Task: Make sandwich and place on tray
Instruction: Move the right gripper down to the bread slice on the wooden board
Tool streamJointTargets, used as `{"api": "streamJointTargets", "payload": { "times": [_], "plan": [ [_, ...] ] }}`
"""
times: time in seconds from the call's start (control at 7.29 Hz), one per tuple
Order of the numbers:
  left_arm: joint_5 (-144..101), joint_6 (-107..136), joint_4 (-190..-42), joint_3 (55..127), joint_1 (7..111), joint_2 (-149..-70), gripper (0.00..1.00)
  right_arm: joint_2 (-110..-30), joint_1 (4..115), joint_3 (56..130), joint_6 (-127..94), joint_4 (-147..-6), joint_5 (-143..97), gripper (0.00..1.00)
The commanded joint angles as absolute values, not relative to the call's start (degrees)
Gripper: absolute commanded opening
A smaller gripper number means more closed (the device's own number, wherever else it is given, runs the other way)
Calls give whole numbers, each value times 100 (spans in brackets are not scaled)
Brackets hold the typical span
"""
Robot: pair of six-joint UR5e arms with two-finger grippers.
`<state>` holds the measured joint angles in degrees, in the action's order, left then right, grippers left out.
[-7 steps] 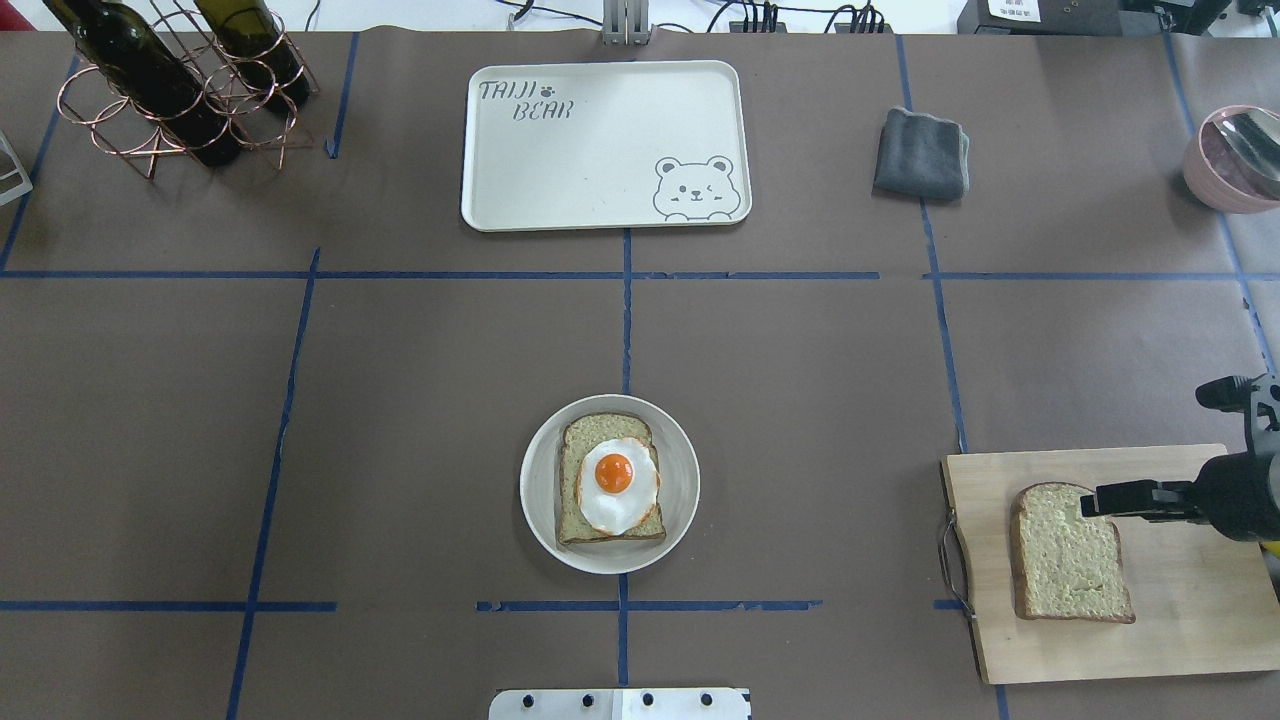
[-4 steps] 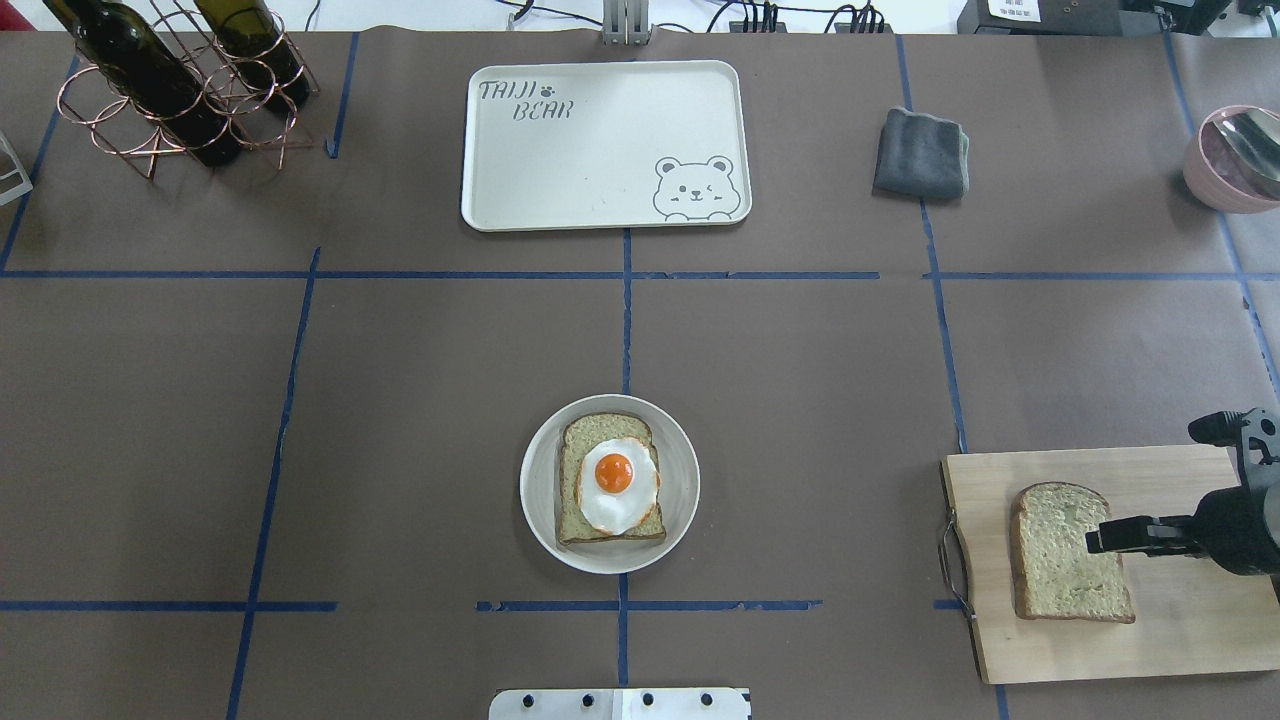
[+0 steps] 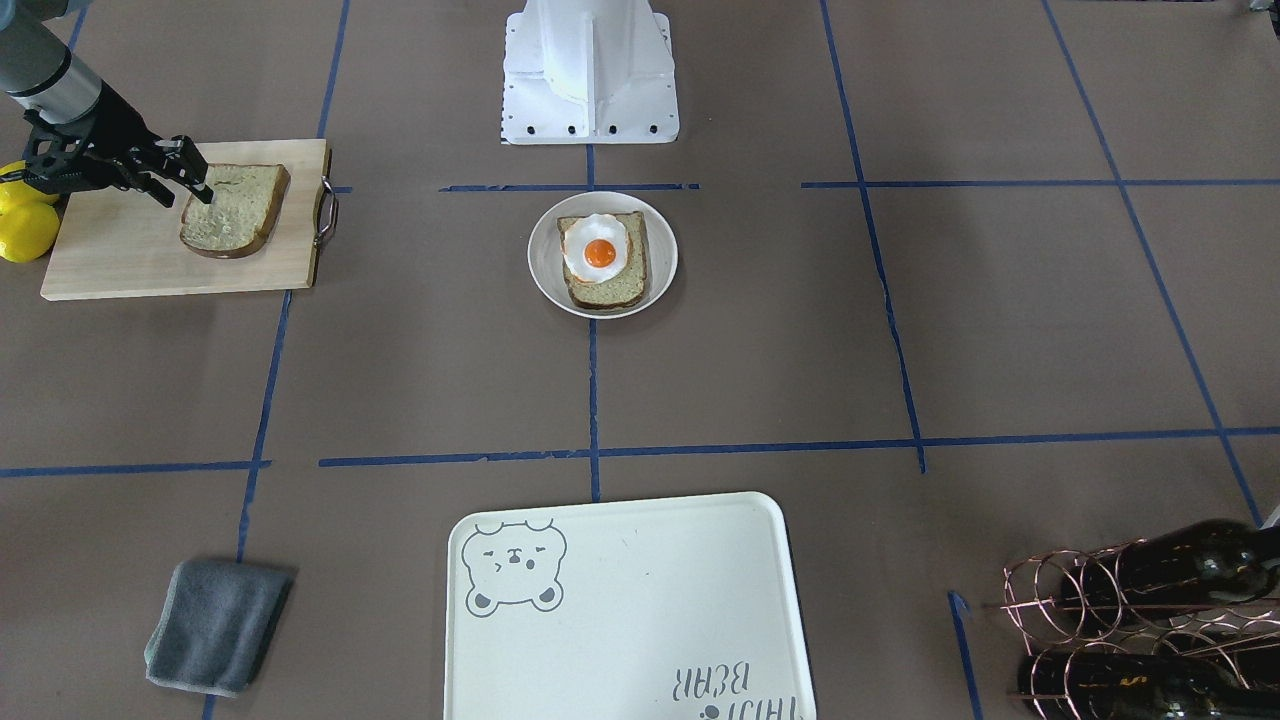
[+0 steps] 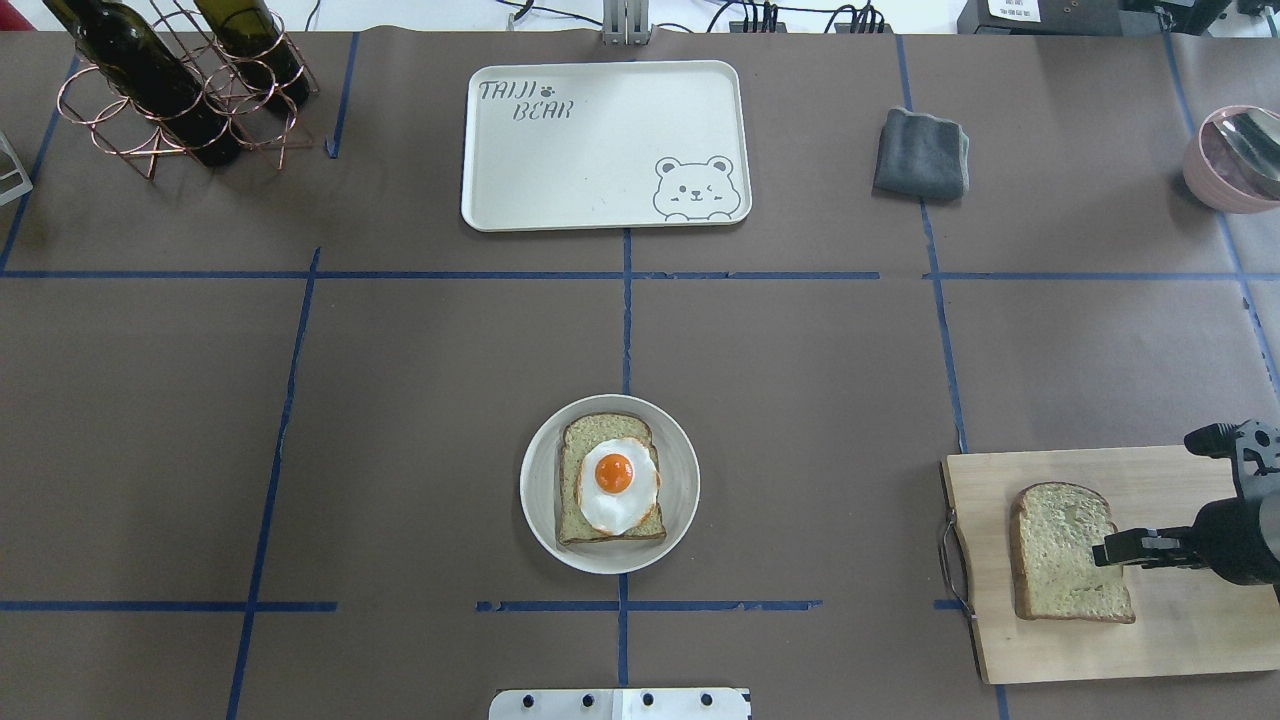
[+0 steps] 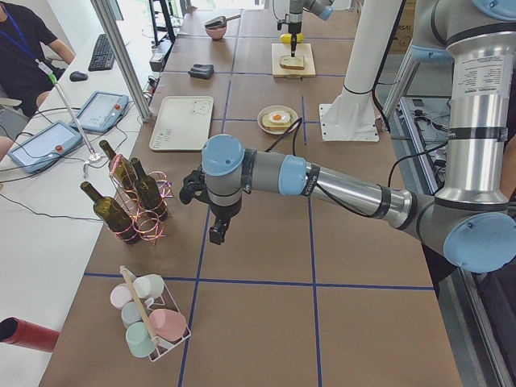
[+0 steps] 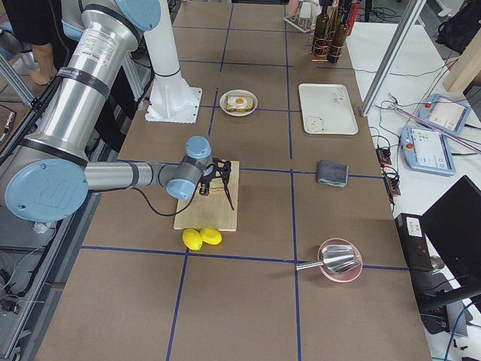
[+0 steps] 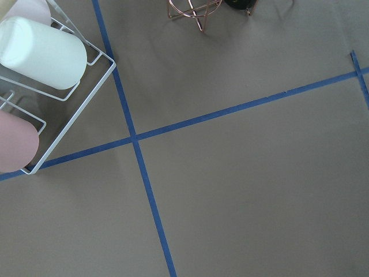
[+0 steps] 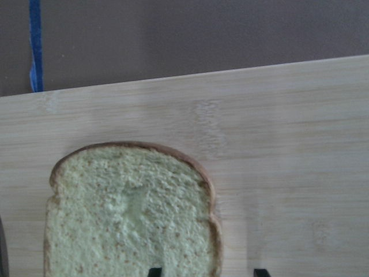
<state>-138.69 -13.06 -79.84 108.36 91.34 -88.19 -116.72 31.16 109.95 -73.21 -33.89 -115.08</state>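
Note:
Next, my right gripper grabs the bread slice by its crust edge [image 8: 214, 242], to top the fried egg and finish the sandwich.
One bread slice topped with a fried egg [image 4: 612, 478] lies on a small round white dish [image 4: 680, 470] at the table's middle, also in the front view [image 3: 602, 255]. A second bread slice [image 4: 1060, 550] lies flat on the wooden cutting board [image 4: 1180, 630]. My right gripper [image 4: 1105, 552] is open and low over this slice's right edge. In the right wrist view its fingertips [image 8: 154, 271] stand on either side of that edge. The cream tray [image 4: 605, 145] with the bear drawing holds nothing. My left gripper [image 5: 218, 234] hangs over bare table far left; I cannot tell its state.
A copper rack with wine bottles [image 4: 180, 80] stands at the far left. A grey cloth [image 4: 922, 153] lies right of the tray. A pink bowl [image 4: 1235, 160] sits far right. Two lemons [image 3: 25, 225] lie beside the board. A cup rack [image 7: 40, 86] is near the left gripper.
My right gripper has moved toward the near end of the bread slice's right edge, over the cutting board. The slice, dish and tray have not moved.

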Motion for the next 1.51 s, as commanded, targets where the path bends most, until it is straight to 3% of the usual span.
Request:
{"api": "streamJointTargets", "payload": {
  "times": [0.0,0.14,0.41,1.37],
  "plan": [
    [-13869,-1310,-7981,10828,9141,-8807,100,-11646,3050,10952,-7321,-3393,-11505,57],
    [-13869,-1310,-7980,10819,9141,-8815,100,-11646,3041,10942,-7321,-3393,-11505,47],
    [-13869,-1310,-7980,10828,9141,-8807,100,-11654,3050,10907,-7321,-3384,-11514,3],
    [-13869,-1310,-7980,10854,9184,-8798,100,-11707,3103,10995,-7321,-3252,-11558,0]
  ]
}}
